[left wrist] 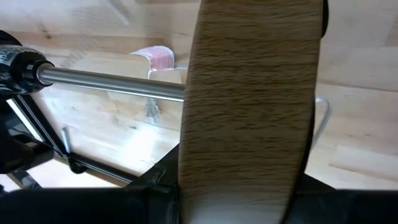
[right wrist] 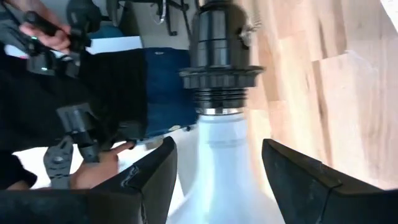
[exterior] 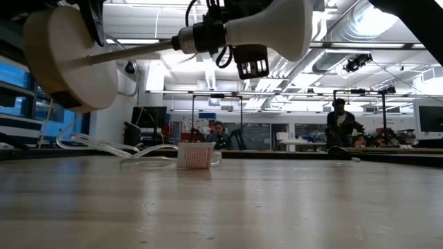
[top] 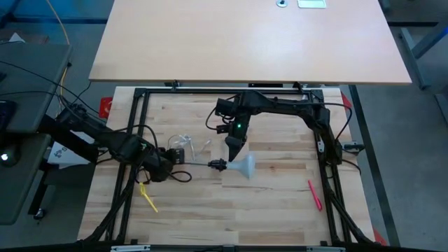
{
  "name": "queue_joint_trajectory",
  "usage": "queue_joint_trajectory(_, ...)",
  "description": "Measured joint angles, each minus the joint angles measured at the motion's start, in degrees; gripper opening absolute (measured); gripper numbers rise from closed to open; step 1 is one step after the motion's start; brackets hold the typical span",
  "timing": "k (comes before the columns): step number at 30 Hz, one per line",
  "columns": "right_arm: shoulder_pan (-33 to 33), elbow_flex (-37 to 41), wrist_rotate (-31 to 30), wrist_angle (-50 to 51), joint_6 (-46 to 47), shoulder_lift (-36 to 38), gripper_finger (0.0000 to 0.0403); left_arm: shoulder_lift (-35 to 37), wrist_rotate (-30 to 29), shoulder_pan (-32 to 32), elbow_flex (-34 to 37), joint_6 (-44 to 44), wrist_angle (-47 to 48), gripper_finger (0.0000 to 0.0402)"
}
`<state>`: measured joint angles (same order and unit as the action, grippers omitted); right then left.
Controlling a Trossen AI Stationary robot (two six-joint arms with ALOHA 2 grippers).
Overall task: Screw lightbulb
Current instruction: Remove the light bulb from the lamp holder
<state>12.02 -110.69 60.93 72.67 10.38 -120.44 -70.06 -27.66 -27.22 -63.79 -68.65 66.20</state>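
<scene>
My right gripper is open, and the lightbulb's neck (top: 232,166) is beyond its fingers, so it would miss the neck if it closed now. It should move about 4 cm toward the neck and lower about 1 cm before it closes on the lightbulb.
A small lamp base is held off the table: a round wooden disc (exterior: 66,59), a thin metal stem (left wrist: 112,84) and a black socket (top: 219,165). The white lightbulb (top: 245,166) sticks out of the socket toward the table's right, its neck (right wrist: 217,115) at the socket's mouth. My left gripper (top: 164,168) is shut on the disc. My right gripper (top: 233,152) comes from the far side, open. In the right wrist view its fingers (right wrist: 155,171) stand on either side of the bulb (right wrist: 221,168) with a gap on each side. My left gripper pinches the wooden disc near its rim (left wrist: 249,180), one finger against each flat face. The disc stands on edge, lifted clear of the table. The stem runs level toward the table's right, with the socket and bulb at its free end.
Clear plastic packaging with a red-and-white card (exterior: 196,155) lies on the table beyond the lamp. A yellow thing (top: 148,199) lies near the left front and a red pen (top: 313,194) at the right. People show in the room behind (exterior: 339,117).
</scene>
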Motion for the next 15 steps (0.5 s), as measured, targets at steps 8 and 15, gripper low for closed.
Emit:
queue_joint_trajectory(8, -1.1, 0.0, 1.6, 0.8, -0.2, 0.0, 0.0226, 0.0, 0.8, -0.6, 0.0, 0.7, -0.5, 0.0107)
queue_joint_trajectory(15, -3.9, 0.0, 2.9, 0.1, -0.1, -1.1, 0.0226, 0.0, 2.5, 0.5, 0.0, -1.4, -1.5, 0.0107)
